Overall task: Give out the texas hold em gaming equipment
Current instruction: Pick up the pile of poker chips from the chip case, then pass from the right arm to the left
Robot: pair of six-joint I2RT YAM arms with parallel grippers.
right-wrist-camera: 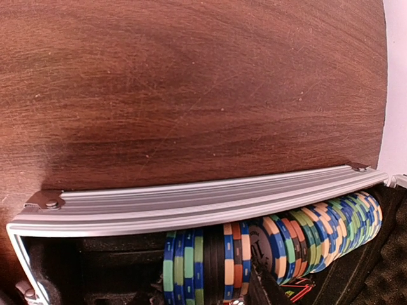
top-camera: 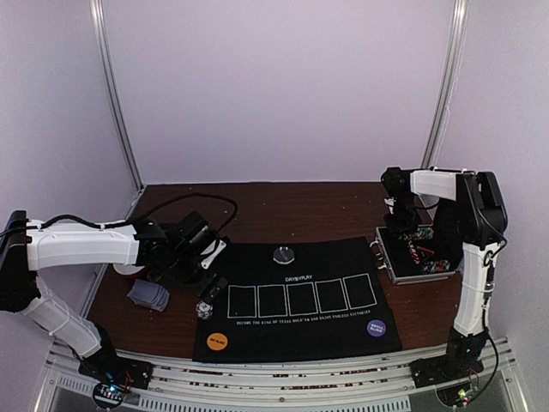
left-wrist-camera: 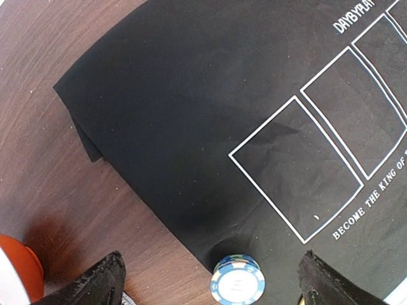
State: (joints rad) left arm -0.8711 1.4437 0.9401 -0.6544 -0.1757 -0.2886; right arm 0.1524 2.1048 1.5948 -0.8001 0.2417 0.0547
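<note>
I would raise several chips (right-wrist-camera: 207, 267) out of the silver case (right-wrist-camera: 191, 203) if I lifted my right gripper now, because its fingers are shut against both ends of the chips.
A small blue-and-white striped chip stack (left-wrist-camera: 237, 281) (top-camera: 204, 309) stands on the left edge of the black mat (left-wrist-camera: 210, 108). My left gripper (left-wrist-camera: 213, 286) (top-camera: 206, 292) hangs open well above it, both fingers clear of it. A blue-grey card deck (top-camera: 148, 295) lies left of the mat. On the mat lie the clear dealer disc (top-camera: 284, 254), the orange disc (top-camera: 217, 342) and the purple disc (top-camera: 376, 327). My right gripper (right-wrist-camera: 210, 295) (top-camera: 401, 233) reaches down into the silver case (right-wrist-camera: 191, 203), its fingers closed on several chips (right-wrist-camera: 210, 264) standing on edge in the row.
The silver case (top-camera: 386, 253) sits on the wooden table right of the mat, with more striped chips (right-wrist-camera: 324, 232) in its foam tray. An orange object (left-wrist-camera: 19, 270) lies beside my left finger. White walls enclose the table.
</note>
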